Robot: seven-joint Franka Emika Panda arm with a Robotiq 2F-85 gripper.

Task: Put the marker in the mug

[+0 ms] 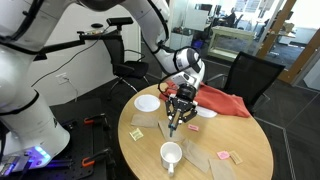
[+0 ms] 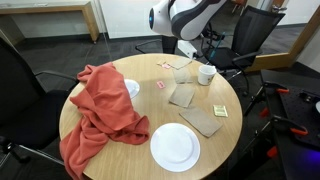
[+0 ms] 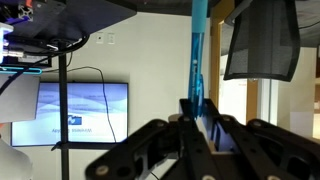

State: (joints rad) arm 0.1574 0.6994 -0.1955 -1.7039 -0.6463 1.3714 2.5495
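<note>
Released now, above and short of the white mug's rim, the slim blue marker (image 3: 197,55) would fall outside, so I should lower it about 8 cm and move it about 2 cm to the right first, then let go.
My gripper (image 1: 177,121) hangs over the middle of the round wooden table (image 1: 250,150), tilted, a little behind and above the white mug (image 1: 171,155). In the wrist view the jaws (image 3: 197,112) are shut on a slim blue marker (image 3: 197,55) that sticks out past the fingertips. The mug stands upright near the table's front edge, and it also shows in an exterior view (image 2: 206,73) at the far side. The gripper there is mostly hidden by the arm (image 2: 185,20).
A red cloth (image 2: 105,110) drapes over one side of the table. A white plate (image 2: 175,146), a small white bowl (image 1: 147,102), tan paper pieces (image 2: 203,121) and small sticky notes (image 1: 136,133) lie on the table. Black chairs (image 1: 250,75) stand around it.
</note>
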